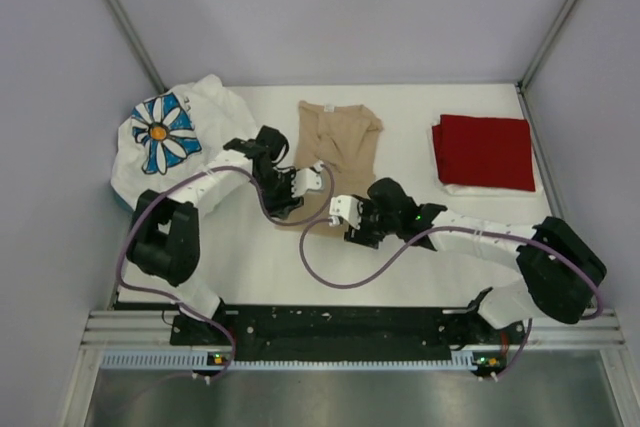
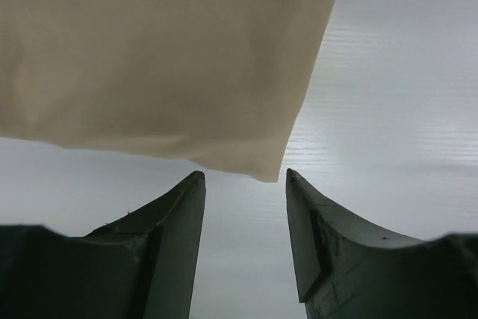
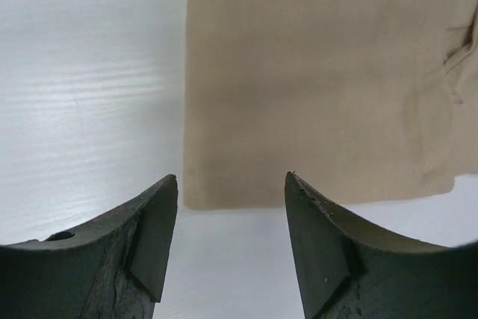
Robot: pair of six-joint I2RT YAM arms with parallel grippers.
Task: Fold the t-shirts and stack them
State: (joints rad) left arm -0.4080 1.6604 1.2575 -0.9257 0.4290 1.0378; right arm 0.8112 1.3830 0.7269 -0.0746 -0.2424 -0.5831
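The tan t-shirt needs its near edge folded over the shirt (image 1: 338,147), so my left gripper will grab it by its near bottom corner (image 1: 281,226) next.
The tan t-shirt (image 1: 340,142) lies partly folded in the middle of the white table. My left gripper (image 1: 297,187) is open and empty at the shirt's near left part; in the left wrist view the gripper (image 2: 243,177) is just short of a corner of the tan cloth (image 2: 164,57). My right gripper (image 1: 343,219) is open and empty by the shirt's near edge; in the right wrist view the gripper (image 3: 231,178) is just short of a square corner of the tan cloth (image 3: 321,87). The white daisy t-shirt (image 1: 165,132) lies crumpled at the back left. The dark red t-shirt (image 1: 485,150) lies folded at the back right.
A strip of white cloth (image 1: 462,188) shows under the red shirt's near edge. Grey walls close in the table on the left, back and right. The arms' purple cables (image 1: 345,277) loop over the near part of the table (image 1: 260,257).
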